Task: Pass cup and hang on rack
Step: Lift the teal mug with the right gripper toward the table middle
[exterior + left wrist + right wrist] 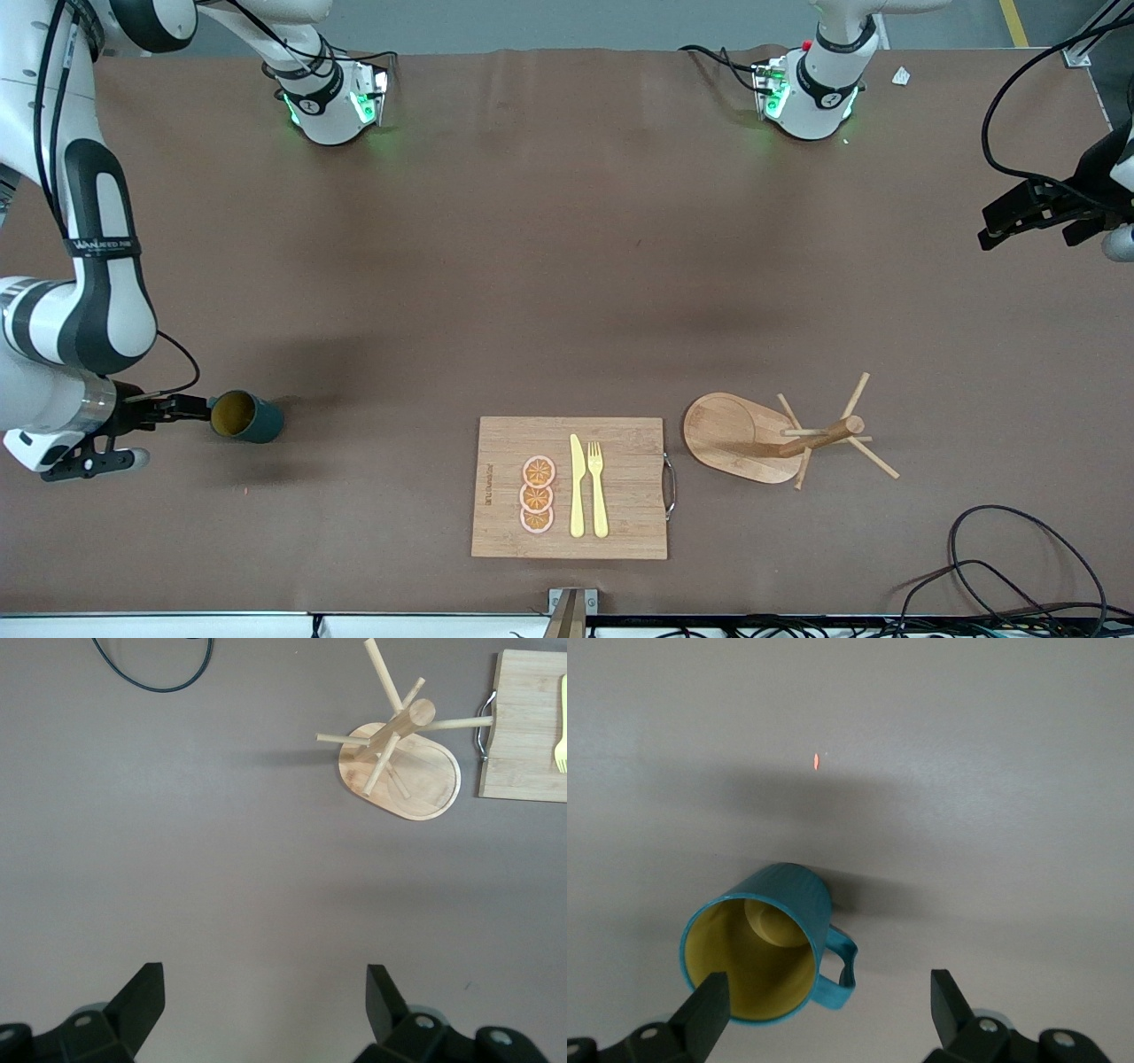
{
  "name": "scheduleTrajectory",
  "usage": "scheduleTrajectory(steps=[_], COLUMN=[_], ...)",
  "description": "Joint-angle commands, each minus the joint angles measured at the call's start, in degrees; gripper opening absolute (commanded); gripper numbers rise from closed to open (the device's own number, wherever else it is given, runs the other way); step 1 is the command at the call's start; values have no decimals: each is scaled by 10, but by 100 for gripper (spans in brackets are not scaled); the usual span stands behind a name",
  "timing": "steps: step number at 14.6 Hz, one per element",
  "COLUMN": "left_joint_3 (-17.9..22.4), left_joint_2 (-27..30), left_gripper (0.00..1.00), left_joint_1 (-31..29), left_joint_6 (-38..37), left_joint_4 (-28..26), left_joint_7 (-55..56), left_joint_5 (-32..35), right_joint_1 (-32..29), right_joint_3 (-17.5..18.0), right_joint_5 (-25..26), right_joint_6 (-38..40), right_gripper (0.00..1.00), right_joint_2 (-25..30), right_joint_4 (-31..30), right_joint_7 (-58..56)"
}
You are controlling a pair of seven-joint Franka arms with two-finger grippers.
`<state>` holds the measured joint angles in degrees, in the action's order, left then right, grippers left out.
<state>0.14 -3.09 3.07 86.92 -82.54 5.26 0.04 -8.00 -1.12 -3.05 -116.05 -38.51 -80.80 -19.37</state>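
The teal-green cup has to be passed for hanging on the wooden rack [742, 436], so the robot's right gripper should pick up the cup by its rim [216, 427] next.
The teal-green cup [248, 417] stands upright on the table near the right arm's end, its yellowish mouth facing up. That gripper is open and low, right at the cup's mouth. In the right wrist view the cup [764, 943] sits just ahead of the right gripper [828, 1003]; one fingertip [709, 1001] overlaps the rim, and the handle [843, 967] lies between the fingers. The wooden rack [742, 436] stands toward the left arm's end. My left gripper [999, 227] waits open and empty, high over that end; the left wrist view shows the left gripper [266, 997] and the rack [403, 757].
A bamboo cutting board [620, 443] with orange slices [537, 494], a yellow knife [577, 487] and a fork [598, 486] lies between cup and rack, near the front edge. Black cables [1001, 567] lie at the near corner of the left arm's end.
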Motion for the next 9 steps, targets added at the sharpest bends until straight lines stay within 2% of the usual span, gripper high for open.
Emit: scheduleTrajectory(steps=[1,5,6,8,9], left_joint_3=[2,2,2,2,2], left_joint_2=[-3,-3,-3,-3,-3], left_gripper=[100,100,100,100,100], left_joint_1=[0,0,0,0,0], left_joint_6=[-9,-9,-9,-9,-9], left_joint_4=[9,8,8,8,8], left_joint_7=[5,5,5,6,6], left_joint_5=[-11,-10,-10,-10,-11], right_joint_1=[-3,1,4,6,6], right_joint_3=[7,9,9,9,9], right_joint_5=[-5,-6,-6,-6,-6], right_joint_6=[-22,-51,-54,-61,-63], right_gripper=[100,100,97,86,75], right_joint_2=[-3,-24,-29,-34,-34], right_joint_4=[-16,-21,-22,-24,-26], right_joint_7=[-9,-8,-8,-8,-9])
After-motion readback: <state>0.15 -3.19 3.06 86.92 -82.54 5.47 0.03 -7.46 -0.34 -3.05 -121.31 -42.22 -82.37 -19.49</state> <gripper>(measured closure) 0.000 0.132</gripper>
